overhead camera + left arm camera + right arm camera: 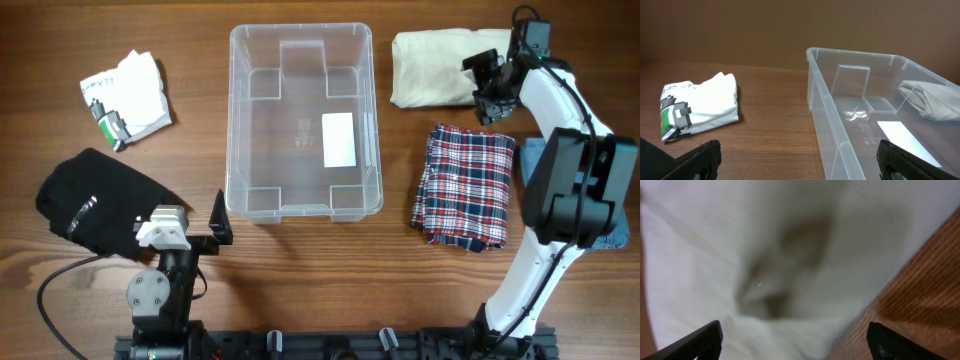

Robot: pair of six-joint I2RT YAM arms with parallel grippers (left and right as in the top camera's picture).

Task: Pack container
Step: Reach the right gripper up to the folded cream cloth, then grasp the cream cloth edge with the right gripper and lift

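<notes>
I should next grab the folded cream cloth (430, 65) with my right gripper near the middle of its long edge nearest me, so the container-side end stays free.
The clear container (233, 120) stands empty in the middle of the table, with a white label on its base. My right gripper (487, 90) hovers open over the right edge of a folded cream cloth (430, 65). In the right wrist view that cream cloth (765, 255) fills the frame close under the gripper (795, 345), with nothing between the jaws. My left gripper (218, 225) hovers open near the container's front left corner. From the left wrist the gripper (800, 165) faces the container's wall (840, 145).
A white printed T-shirt (125, 95) lies at the far left, also in the left wrist view (697, 107). A black garment (100, 205) sits beside the left arm. A plaid cloth (465, 185) and a blue cloth (530, 155) lie right of the container.
</notes>
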